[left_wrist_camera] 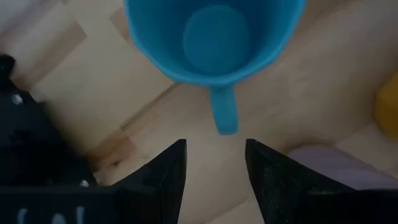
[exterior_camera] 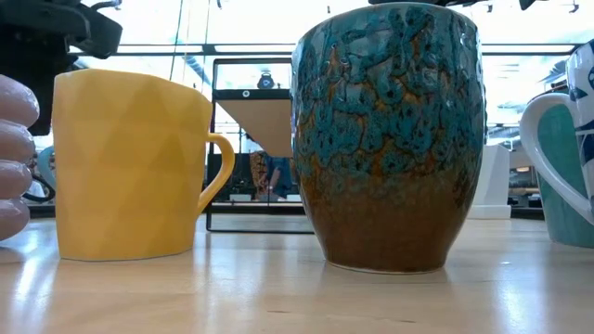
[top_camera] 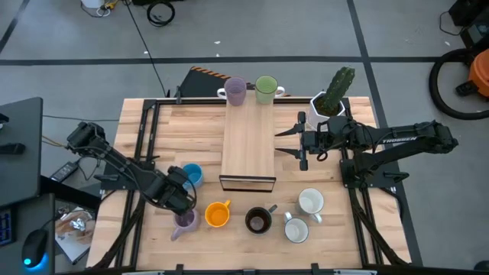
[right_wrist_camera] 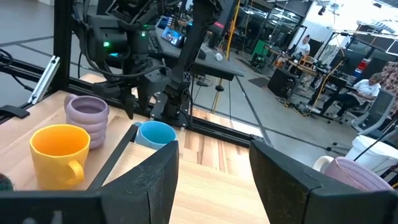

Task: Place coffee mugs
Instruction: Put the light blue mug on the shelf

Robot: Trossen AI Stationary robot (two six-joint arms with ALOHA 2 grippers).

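Observation:
My left gripper will grab the light blue mug by its handle (left_wrist_camera: 224,111) next, to place it on the wooden riser.
A light blue mug (left_wrist_camera: 214,37) stands upright on the table's left part, its handle (left_wrist_camera: 224,112) turned toward my left gripper (left_wrist_camera: 214,162). That gripper points down, open, just short of the handle and touching nothing. A lilac mug (top_camera: 185,221), an orange mug (top_camera: 218,214), a dark glazed mug (top_camera: 258,220), a white-and-blue mug and a teal mug with a white inside (top_camera: 309,201) stand along the near edge. Another lilac mug (top_camera: 235,90) and a green mug (top_camera: 266,88) stand at the far end of a wooden riser (top_camera: 248,149). My right gripper (top_camera: 286,141) hangs open and level beside the riser's right side.
A white faceted pot with a cactus (top_camera: 332,99) stands at the back right, behind my right arm. The lilac mug (left_wrist_camera: 336,168) and the orange mug (left_wrist_camera: 387,106) stand close beside my left gripper. Black frame rails (top_camera: 145,137) run along both sides of the table.

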